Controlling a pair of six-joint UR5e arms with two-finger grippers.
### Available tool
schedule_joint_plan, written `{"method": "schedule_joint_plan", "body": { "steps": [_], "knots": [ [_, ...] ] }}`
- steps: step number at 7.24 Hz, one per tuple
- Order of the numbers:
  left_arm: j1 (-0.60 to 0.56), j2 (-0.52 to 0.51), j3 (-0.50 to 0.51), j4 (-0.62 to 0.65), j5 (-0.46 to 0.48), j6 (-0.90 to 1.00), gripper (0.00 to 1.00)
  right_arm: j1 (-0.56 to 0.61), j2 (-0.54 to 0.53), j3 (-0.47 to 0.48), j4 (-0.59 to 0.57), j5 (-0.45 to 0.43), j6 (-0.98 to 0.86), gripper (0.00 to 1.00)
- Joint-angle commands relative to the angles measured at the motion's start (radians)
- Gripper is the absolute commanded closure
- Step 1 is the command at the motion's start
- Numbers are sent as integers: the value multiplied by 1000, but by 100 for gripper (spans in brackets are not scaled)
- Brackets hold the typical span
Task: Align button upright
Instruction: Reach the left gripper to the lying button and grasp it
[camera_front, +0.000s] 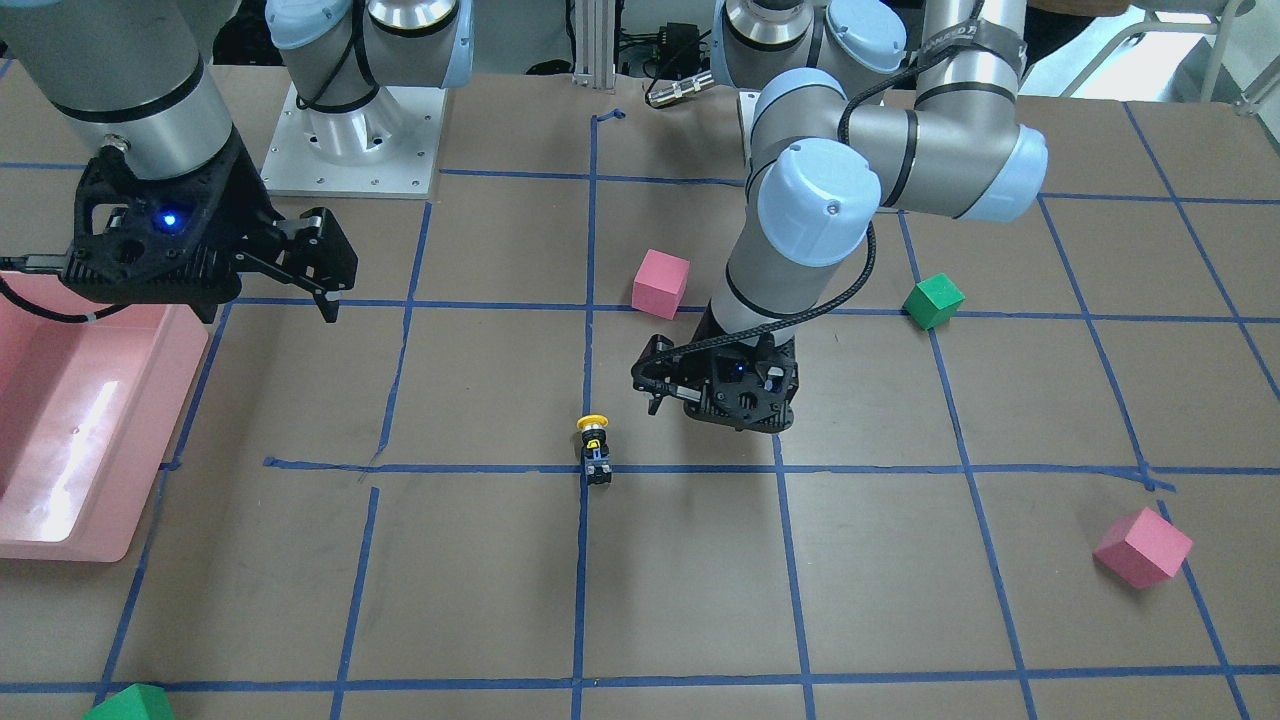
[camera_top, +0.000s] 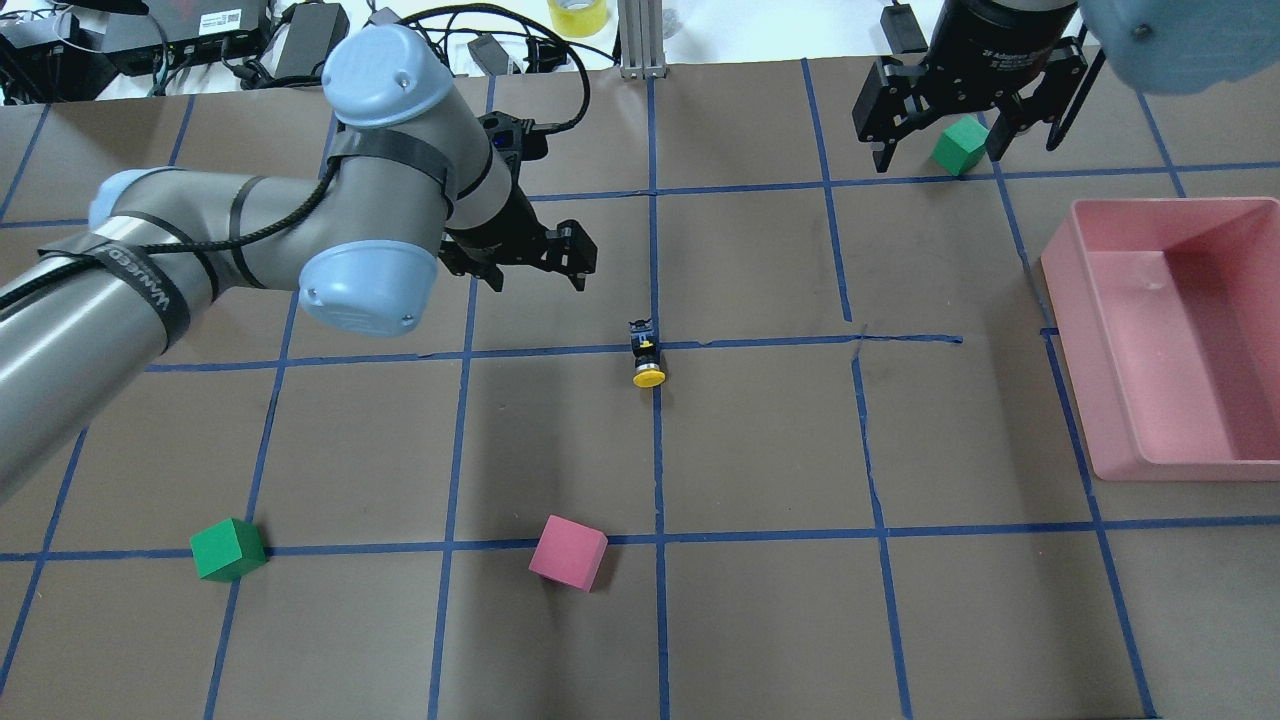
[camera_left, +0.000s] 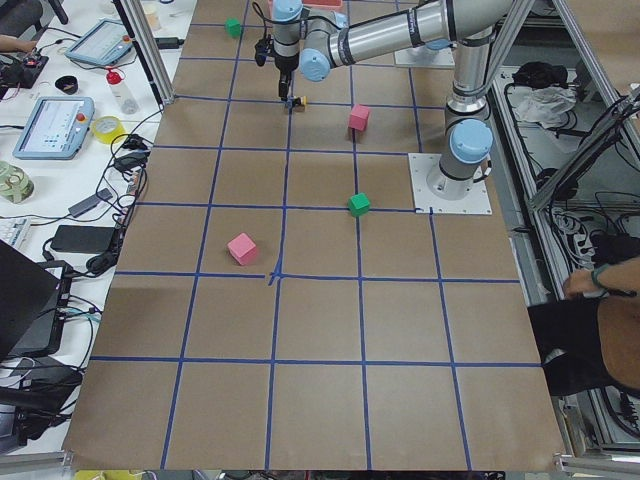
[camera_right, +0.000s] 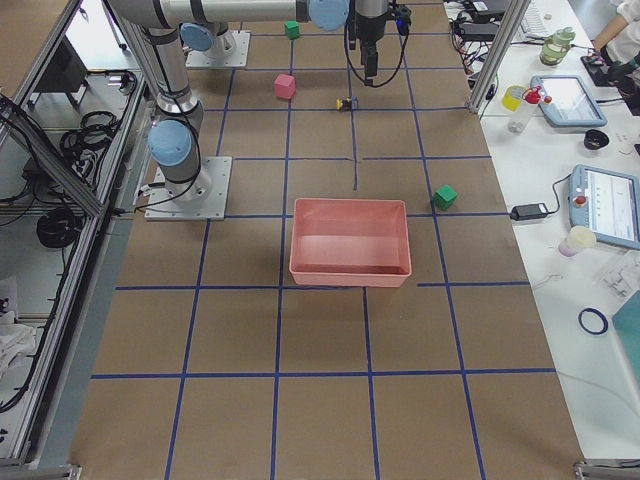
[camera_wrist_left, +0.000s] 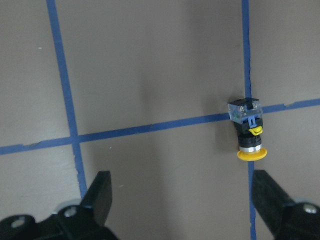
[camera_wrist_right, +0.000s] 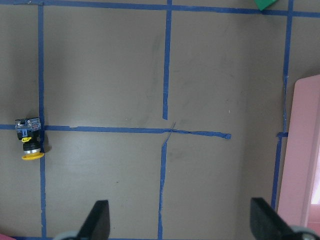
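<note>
My left gripper grabs the button by its black cylindrical body beside the yellow cap next, to align the button upright.
The button lies on its side on a blue tape crossing near the table's middle, its yellow cap toward the robot. It also shows in the front view, the left wrist view and the right wrist view. My left gripper is open and empty and hovers to the button's left, a little beyond it; in its wrist view the fingers frame bare table. My right gripper is open and empty, held high at the far right of the table.
A pink bin stands at the right. A pink cube and a green cube sit near the robot's side. A second green cube lies below the right gripper. Another pink cube lies far left.
</note>
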Motion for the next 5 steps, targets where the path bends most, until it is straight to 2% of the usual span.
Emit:
{"method": "schedule_joint_plan", "body": {
  "steps": [1,5],
  "knots": [
    [-63,-83,-4,58,1,-52,0,1,1,6,0,-1,0,0],
    [-111,-212,-4,160,-30,-107,0,1,1,13,-1,-1,2,0]
  ]
}}
